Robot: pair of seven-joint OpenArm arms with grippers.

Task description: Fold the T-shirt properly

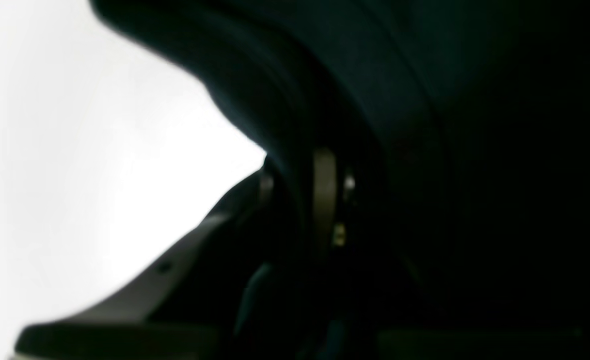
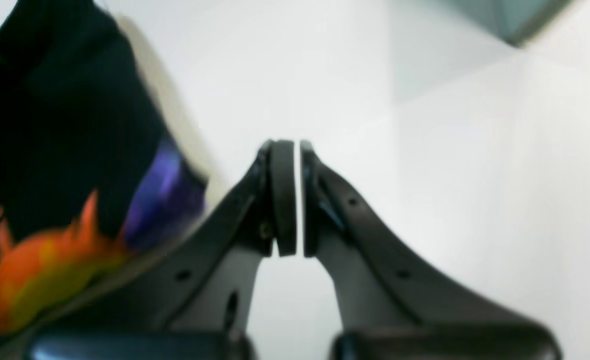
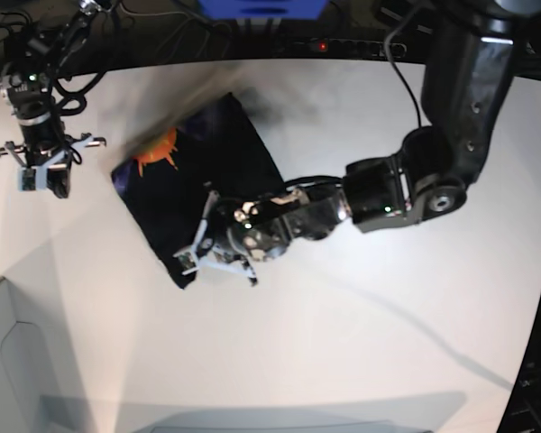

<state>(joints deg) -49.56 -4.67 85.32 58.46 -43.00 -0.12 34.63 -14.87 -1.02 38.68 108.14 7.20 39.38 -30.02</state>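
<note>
My left gripper should keep hold of the T-shirt and move about 6 cm across, toward my right arm's side, until the T-shirt lies square, and only then let go; for now the T-shirt's side edge [image 3: 144, 225] slants at an angle in the base view.
The black T-shirt [image 3: 198, 171] lies folded into a rough rectangle on the white table [image 3: 361, 343], with an orange print showing near its far left corner. My left gripper [image 3: 191, 255] sits on the shirt's near corner, reaching in from the right. In the left wrist view dark cloth [image 1: 374, 75] runs between the fingers, so the left gripper [image 1: 295, 197] is shut on the T-shirt. My right gripper [image 3: 45, 183] hovers left of the shirt, apart from it. In the right wrist view the right gripper [image 2: 297, 200] is shut on nothing, and the printed T-shirt [image 2: 65, 150] fills the left side.
A pale grey container [image 3: 18, 361] stands at the near left corner. Dark equipment and cables [image 3: 261, 18] line the table's far edge. The left arm's body [image 3: 406, 189] stretches across the right half of the table.
</note>
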